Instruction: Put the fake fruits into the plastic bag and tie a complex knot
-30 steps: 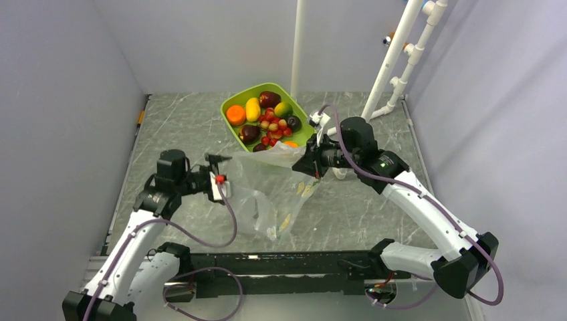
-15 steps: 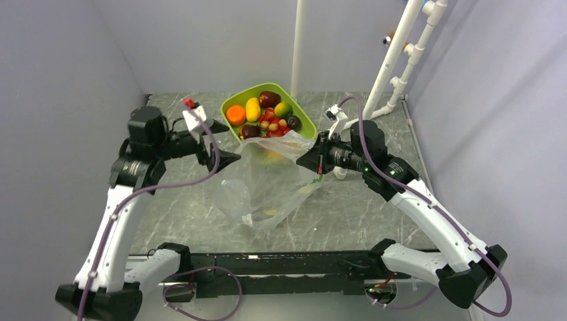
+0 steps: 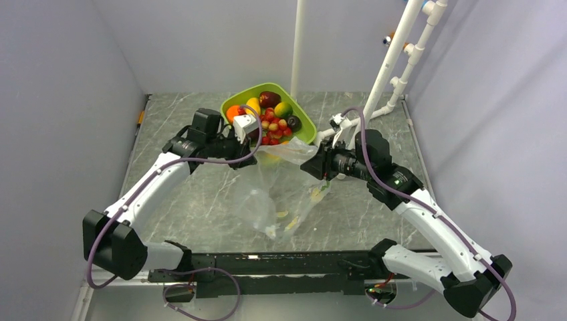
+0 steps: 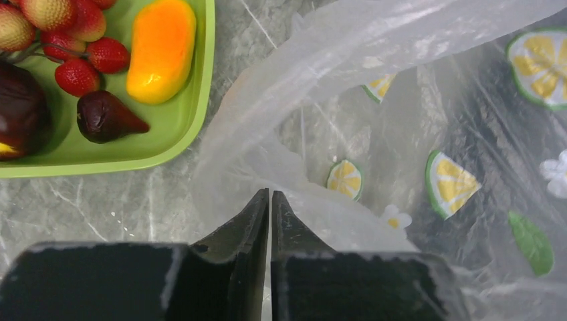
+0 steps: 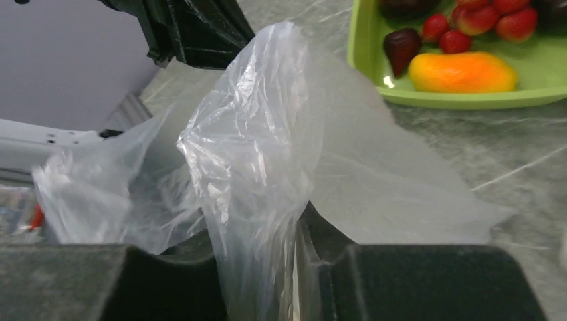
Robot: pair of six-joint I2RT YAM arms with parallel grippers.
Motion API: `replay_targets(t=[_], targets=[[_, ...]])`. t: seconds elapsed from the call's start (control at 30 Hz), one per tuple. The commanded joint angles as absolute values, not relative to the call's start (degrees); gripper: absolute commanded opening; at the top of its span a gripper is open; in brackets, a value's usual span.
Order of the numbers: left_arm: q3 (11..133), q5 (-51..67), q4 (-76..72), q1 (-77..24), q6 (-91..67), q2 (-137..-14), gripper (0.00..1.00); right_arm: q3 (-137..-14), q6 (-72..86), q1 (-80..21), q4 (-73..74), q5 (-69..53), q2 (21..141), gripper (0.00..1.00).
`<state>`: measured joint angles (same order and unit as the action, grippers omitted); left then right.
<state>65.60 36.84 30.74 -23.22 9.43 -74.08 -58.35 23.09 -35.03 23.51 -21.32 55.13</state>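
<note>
The rest of the bag's opening should stay free to take fruits. My right gripper will next grab the plastic bag [image 5: 267, 120] by its gathered fold [image 5: 255, 200].
The fake fruits [image 3: 271, 120] lie in the lime green tray [image 3: 304, 132]; an orange-yellow oblong [image 4: 162, 50], a maroon one [image 4: 107, 117] and red berries [image 4: 77, 73] show near its edge. The clear plastic bag [image 3: 281, 194], printed with lemon slices, hangs between both grippers just in front of the tray. My left gripper [image 4: 270, 194] is shut on the bag's [image 4: 401, 100] near rim, seen from above at the left gripper [image 3: 257, 159]. My right gripper [image 5: 257, 224] has its fingers apart, with a bunched fold of the bag [image 5: 267, 120] running between them. The knot is not in view.
A white pole [image 3: 297, 47] and white pipework [image 3: 401, 60] rise at the back behind the tray. Grey walls close in both sides. A black rail [image 3: 281, 264] runs along the near table edge between the arm bases.
The left arm swung in from the left to the bag's rim by the tray and its wide-open jaws closed. The right jaws, shut before, have parted.
</note>
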Motion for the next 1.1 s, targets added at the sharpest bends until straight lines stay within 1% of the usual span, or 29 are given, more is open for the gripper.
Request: replay_targets(t=[0.0, 0.1, 0.17, 0.2, 0.23, 0.27, 0.43, 0.47, 0.5, 0.57, 0.6, 0.63, 0.67, 0.7, 0.73, 0.77, 0.8, 0.83, 0.93, 1.07], targets=[[67.56, 41.03, 30.02, -23.27, 11.37, -75.75, 0.07, -58.87, 13.15, -35.20, 23.85, -15.09, 54.23, 0.33], [65.98, 42.86, 27.49, -23.38, 12.21, -75.10, 0.04, -59.88, 8.35, -35.16, 24.34, -11.39, 55.81, 0.66], [65.74, 43.05, 27.26, -23.46, 13.93, -75.02, 0.03, -60.86, 6.55, -35.16, 24.23, -10.37, 57.16, 0.86], [65.79, 43.40, 27.60, -23.47, 14.91, -75.20, 0.03, -61.12, 5.09, -35.17, 23.85, -11.01, 57.66, 0.94], [66.24, 43.64, 28.53, -23.47, 16.45, -75.56, 0.01, -61.37, 3.92, -35.16, 23.34, -11.70, 58.35, 0.98], [66.65, 43.49, 29.27, -23.47, 17.29, -76.03, 0.00, -61.55, 2.74, -35.22, 22.73, -12.14, 58.93, 0.99], [69.97, 45.77, 32.48, -23.31, 21.43, -79.46, 0.00, -60.96, -3.49, -35.23, 18.97, -14.95, 61.97, 0.99], [70.88, 45.87, 33.15, -23.36, 21.93, -80.43, 0.00, -60.75, -4.84, -35.32, 18.18, -15.92, 62.40, 0.98], [72.00, 46.10, 33.92, -23.38, 22.51, -81.49, 0.00, -60.81, -6.26, -35.40, 17.77, -17.35, 62.89, 0.92], [74.56, 46.37, 36.04, -23.33, 23.86, -83.83, 0.00, -61.34, -8.16, -35.43, 19.31, -20.10, 63.18, 0.43], [75.87, 46.53, 36.71, -23.06, 24.60, -84.61, 0.01, -61.79, -7.28, -35.37, 21.23, -20.95, 62.92, 0.31], [76.87, 47.32, 36.49, -22.27, 24.52, -85.00, 0.13, -62.13, -5.92, -35.23, 23.30, -21.13, 62.30, 0.21], [77.82, 49.03, 35.84, -20.96, 23.87, -85.25, 0.32, -62.10, -4.49, -35.17, 25.26, -21.08, 61.16, 0.06], [78.77, 51.35, 34.65, -19.22, 22.72, -85.67, 0.52, -61.48, -2.30, -35.16, 26.40, -20.51, 59.62, 0.00], [79.91, 53.36, 33.40, -17.12, 20.40, -86.13, 0.69, -60.53, 0.42, -35.20, 27.17, -19.57, 57.63, 0.00], [81.12, 54.59, 31.93, -15.28, 18.45, -86.79, 0.79, -59.65, 3.50, -35.15, 27.90, -18.44, 55.59, 0.00], [82.54, 55.56, 30.79, -13.52, 17.51, -87.48, 0.94, -58.72, 6.03, -35.03, 28.78, -17.40, 53.78, 0.00], [84.67, 55.34, 30.58, -12.28, 17.82, -88.40, 0.99, -57.84, 8.49, -35.09, 29.77, -15.38, 52.24, 0.00], [88.21, 47.86, 29.65, -11.02, 20.82, -90.96, 0.99, -57.53, 16.04, -34.68, 33.35, -11.55, 48.92, 0.00], [91.37, 36.17, 28.32, -10.99, 24.97, -97.33, 0.99, -58.50, 19.22, -30.58, 35.39, -15.66, 48.83, 0.00]])
